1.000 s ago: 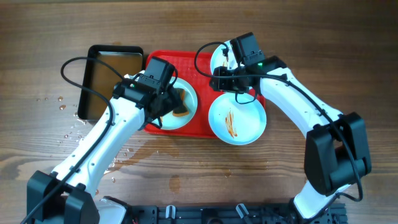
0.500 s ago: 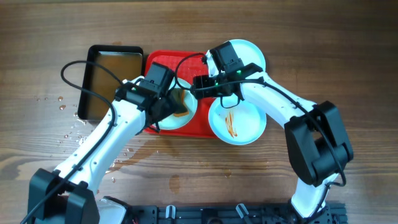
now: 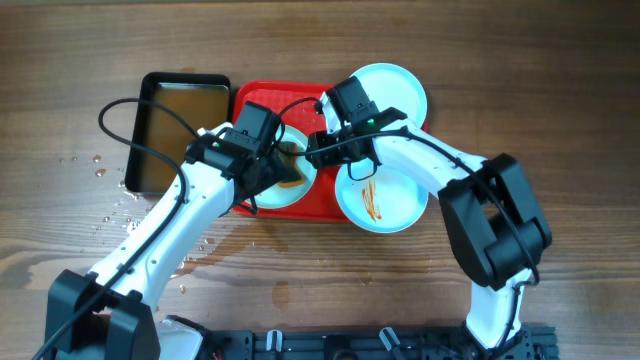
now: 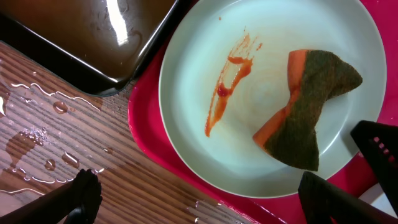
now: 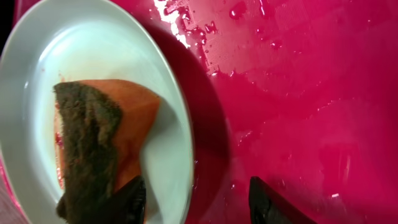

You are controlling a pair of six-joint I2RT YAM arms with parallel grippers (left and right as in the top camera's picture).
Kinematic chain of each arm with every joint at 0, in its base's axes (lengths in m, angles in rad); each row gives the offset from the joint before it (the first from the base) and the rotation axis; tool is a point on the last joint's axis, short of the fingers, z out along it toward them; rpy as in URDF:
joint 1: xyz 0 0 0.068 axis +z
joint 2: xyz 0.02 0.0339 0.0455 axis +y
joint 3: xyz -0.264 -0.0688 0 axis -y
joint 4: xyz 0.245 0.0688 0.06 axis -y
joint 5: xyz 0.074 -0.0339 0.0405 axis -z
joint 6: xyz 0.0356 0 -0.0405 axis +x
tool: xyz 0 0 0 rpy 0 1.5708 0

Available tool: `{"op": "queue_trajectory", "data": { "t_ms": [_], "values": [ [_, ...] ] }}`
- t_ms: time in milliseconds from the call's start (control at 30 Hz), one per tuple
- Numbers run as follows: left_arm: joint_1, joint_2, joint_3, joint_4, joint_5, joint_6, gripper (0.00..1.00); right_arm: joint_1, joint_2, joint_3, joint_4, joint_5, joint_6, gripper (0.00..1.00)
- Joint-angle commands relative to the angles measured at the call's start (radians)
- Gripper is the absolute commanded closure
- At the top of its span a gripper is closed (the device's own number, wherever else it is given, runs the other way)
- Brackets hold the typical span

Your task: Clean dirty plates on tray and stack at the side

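Note:
My left gripper grabs the sponge across its narrow middle (image 3: 289,165) (image 4: 308,102) from the dark-green side next, which leaves its wide ends free to scrub the plate.
The red tray (image 3: 322,197) holds a plate (image 3: 290,194) on its left part, with red sauce streaks and an orange and dark-green sponge (image 3: 292,170) lying on it. A second plate (image 3: 385,200) with orange-brown streaks lies at the tray's front right. A third, clean-looking plate (image 3: 398,88) lies at the back right corner. My left gripper (image 4: 202,205) is open and empty over the left plate's (image 4: 205,74) front-left rim. My right gripper (image 5: 199,202) is open, with its fingers on either side of that plate's (image 5: 37,81) right rim, next to the sponge (image 5: 93,143).
A black pan of brownish water (image 3: 175,130) stands just left of the tray and touches it. Water drops (image 3: 110,200) lie on the wooden table left of and in front of the pan. The tray surface (image 5: 298,93) is wet.
My right arm has swung left from the back right plate to the left plate's right rim. The back right plate is now uncovered. My left arm has barely moved.

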Motion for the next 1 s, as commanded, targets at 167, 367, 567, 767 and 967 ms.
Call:
{"op": "queue_trajectory", "data": {
  "t_ms": [167, 367, 567, 767, 967],
  "values": [
    [0.005, 0.004, -0.013, 0.003, -0.021, -0.013, 0.0, 0.002, 0.061, -0.006, 0.031, 0.016, -0.019, 0.64],
    [0.005, 0.004, -0.013, 0.011, 0.011, -0.013, 0.02, 0.002, 0.061, -0.006, 0.034, 0.017, -0.015, 0.74],
    [0.004, 0.006, -0.017, 0.099, 0.097, -0.013, 0.46, 0.002, 0.061, -0.006, 0.034, 0.016, -0.012, 0.9],
    [0.003, 0.051, -0.044, 0.196, 0.152, 0.018, 0.42, 0.002, 0.061, -0.006, 0.03, 0.016, -0.012, 0.92],
    [0.003, 0.172, -0.044, 0.339, 0.259, 0.064, 0.38, 0.002, 0.061, -0.006, 0.025, 0.015, -0.012, 0.96]
  ]
}}
